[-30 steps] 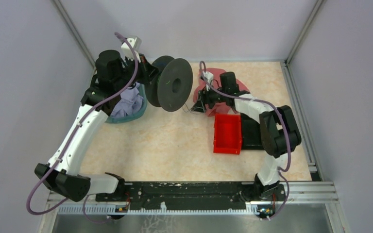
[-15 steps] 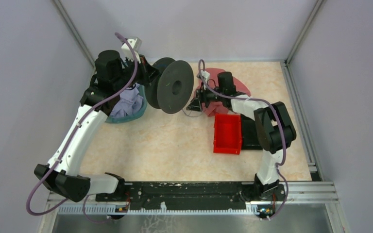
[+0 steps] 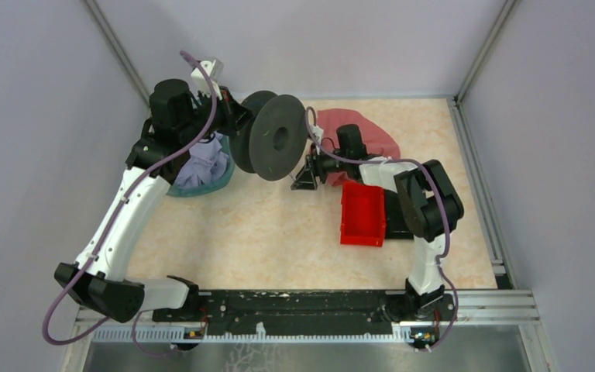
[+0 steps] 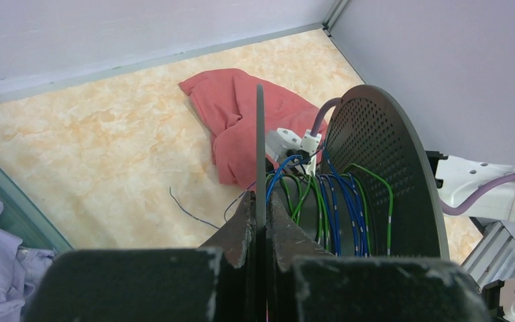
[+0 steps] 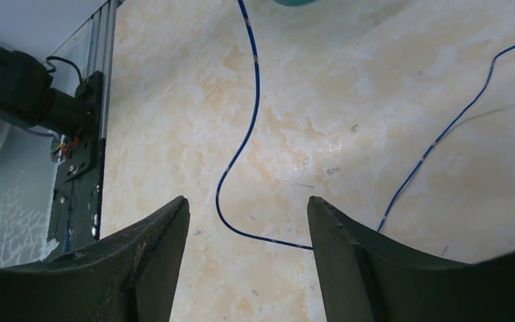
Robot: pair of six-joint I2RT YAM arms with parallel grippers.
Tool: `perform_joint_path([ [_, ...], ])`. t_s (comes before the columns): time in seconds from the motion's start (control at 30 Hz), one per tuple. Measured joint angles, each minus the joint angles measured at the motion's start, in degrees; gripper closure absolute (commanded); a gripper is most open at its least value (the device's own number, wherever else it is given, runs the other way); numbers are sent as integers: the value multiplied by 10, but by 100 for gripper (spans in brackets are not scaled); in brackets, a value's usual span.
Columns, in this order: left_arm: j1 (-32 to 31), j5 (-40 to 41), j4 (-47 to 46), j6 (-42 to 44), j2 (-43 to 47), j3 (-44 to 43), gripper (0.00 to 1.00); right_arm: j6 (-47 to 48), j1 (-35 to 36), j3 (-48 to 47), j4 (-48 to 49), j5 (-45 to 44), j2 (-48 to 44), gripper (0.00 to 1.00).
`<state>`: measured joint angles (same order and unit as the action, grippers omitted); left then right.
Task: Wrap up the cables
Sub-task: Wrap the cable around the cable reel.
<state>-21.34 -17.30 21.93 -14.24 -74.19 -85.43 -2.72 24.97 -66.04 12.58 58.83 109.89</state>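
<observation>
My right gripper will next coil more cable around the black spool, so it will grab the blue cable by its bend ahead of its loose end [image 5: 222,218].
A big black spool [image 3: 277,138] hangs on edge above the table's back. My left gripper [image 3: 236,124] is shut on its near flange [image 4: 260,134], the thin disc pinched between the fingertips [image 4: 245,218]. Blue and green cables [image 4: 328,208] are wound on the core, and a loose thin end [image 4: 188,211] trails on the table. My right gripper [image 3: 304,180] hovers low just right of the spool, open and empty [image 5: 247,199]. A thin blue cable [image 5: 249,127] curves on the table between its fingers and passes behind the right one. The cable's free end [image 5: 442,134] lies to the right.
A red bin [image 3: 362,213] sits right of centre beside a black bin [image 3: 399,221]. A red cloth [image 3: 360,128] lies at the back. A teal bowl [image 3: 197,190] with lilac cloth stands under my left arm. Walls close three sides.
My right gripper has moved left, towards the spool, staying open while its arm folded in. The left arm and the spool have barely shifted.
</observation>
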Motion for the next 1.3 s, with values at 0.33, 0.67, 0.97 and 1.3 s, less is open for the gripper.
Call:
perform_joint_path([
  [0.33, 7, 38, 0, -10, 0, 0, 100, -6, 15, 20, -1, 13, 1, 92],
  [0.67, 12, 161, 0, -18, 0, 0, 100, -16, 29, 64, -21, 4, -24, 100],
  [0.97, 12, 238, -2, -12, -6, 1, 100, 41, 73, 64, -95, 4, -83, 100],
  [1.3, 12, 278, -18, -7, -29, 21, 100, 127, 150, 1, -249, 4, -109, 100],
])
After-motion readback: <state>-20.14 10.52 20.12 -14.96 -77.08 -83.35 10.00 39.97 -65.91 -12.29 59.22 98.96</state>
